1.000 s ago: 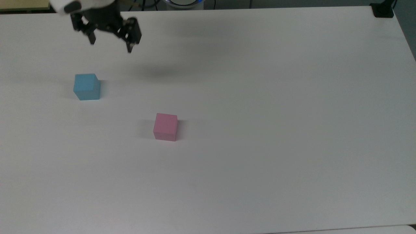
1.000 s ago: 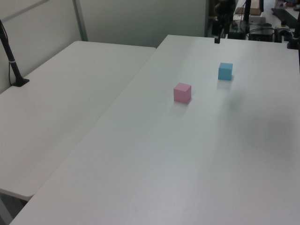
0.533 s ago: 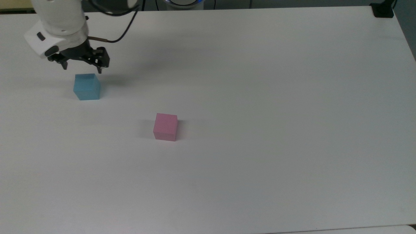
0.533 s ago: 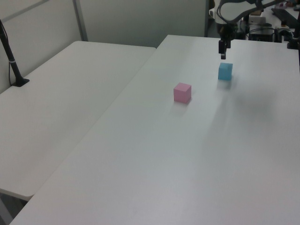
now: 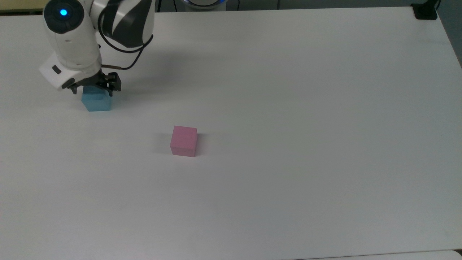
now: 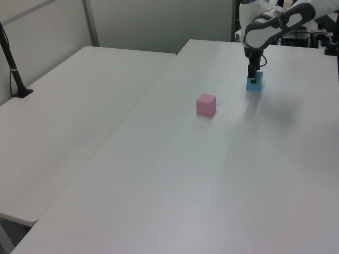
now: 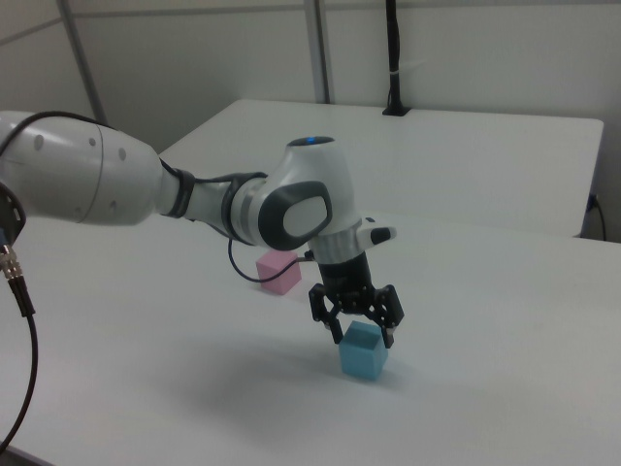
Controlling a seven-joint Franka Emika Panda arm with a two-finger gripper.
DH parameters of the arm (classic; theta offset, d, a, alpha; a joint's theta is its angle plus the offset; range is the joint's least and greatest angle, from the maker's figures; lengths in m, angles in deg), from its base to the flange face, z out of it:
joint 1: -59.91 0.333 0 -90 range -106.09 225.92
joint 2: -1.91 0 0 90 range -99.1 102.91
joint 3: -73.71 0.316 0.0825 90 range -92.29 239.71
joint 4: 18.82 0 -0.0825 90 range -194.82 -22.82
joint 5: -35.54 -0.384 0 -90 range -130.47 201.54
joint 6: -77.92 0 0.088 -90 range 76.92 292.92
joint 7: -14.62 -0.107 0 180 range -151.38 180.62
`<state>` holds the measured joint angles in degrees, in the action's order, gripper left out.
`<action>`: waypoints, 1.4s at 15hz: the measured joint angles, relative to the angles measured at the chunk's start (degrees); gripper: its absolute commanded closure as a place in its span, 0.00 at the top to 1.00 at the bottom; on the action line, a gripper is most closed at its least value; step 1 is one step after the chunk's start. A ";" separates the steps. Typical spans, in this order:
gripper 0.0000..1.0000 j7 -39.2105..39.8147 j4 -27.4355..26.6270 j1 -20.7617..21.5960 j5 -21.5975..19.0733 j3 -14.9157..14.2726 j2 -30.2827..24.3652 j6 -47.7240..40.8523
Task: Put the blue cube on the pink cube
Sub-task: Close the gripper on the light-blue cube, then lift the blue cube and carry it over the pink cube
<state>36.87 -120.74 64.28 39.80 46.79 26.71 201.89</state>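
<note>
My gripper grabs the blue cube [image 6: 255,84] by its two opposite upright sides next, to stack it on the pink cube [image 6: 206,105].
The blue cube [image 5: 96,102] [image 6: 255,84] [image 7: 363,351] rests on the white table [image 5: 288,108] at the top view's left. My gripper [image 5: 93,91] [image 6: 253,79] [image 7: 361,336] is open and straddles the cube's top, one finger on each side, with gaps showing in the right view. The pink cube [image 5: 184,141] [image 6: 206,104] [image 7: 279,273] sits alone on the table, lower and to the right of the blue cube in the top view.
A second white table [image 6: 74,111] adjoins along the left view's left, with a black post [image 6: 13,69] on it. A black clamp [image 5: 425,11] sits at the top view's upper right corner. Open tabletop surrounds both cubes.
The arm swung from the table's far edge to above the blue cube and came down, so the open fingers now flank its top. Neither cube has moved.
</note>
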 measured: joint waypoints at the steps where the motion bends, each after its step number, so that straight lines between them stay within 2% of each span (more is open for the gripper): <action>1: 0.55 -0.01 -0.64 0.16 0.00 0.00 0.45 1.77; 2: 0.28 -0.01 -1.27 0.23 0.00 0.00 0.86 3.20; 3: 0.20 -0.01 -1.61 0.26 0.00 0.00 1.16 3.90; 8: 0.20 -0.07 -1.00 0.26 -0.63 -0.07 -1.17 1.97; 11: 0.24 -0.11 2.23 1.00 -6.11 -0.05 -5.65 -6.46; 12: 0.25 -1.67 4.74 2.56 -8.65 -0.03 -7.16 -9.80; 16: 0.28 -10.64 9.54 9.50 -10.60 0.29 -6.85 -12.39; 18: 0.30 -15.20 11.35 13.97 -10.61 0.44 -4.57 -12.39; 21: 0.31 -17.39 14.32 16.85 -10.61 0.51 -0.72 -12.37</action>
<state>19.48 -106.43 81.13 29.19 47.29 25.99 189.53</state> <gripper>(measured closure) 0.414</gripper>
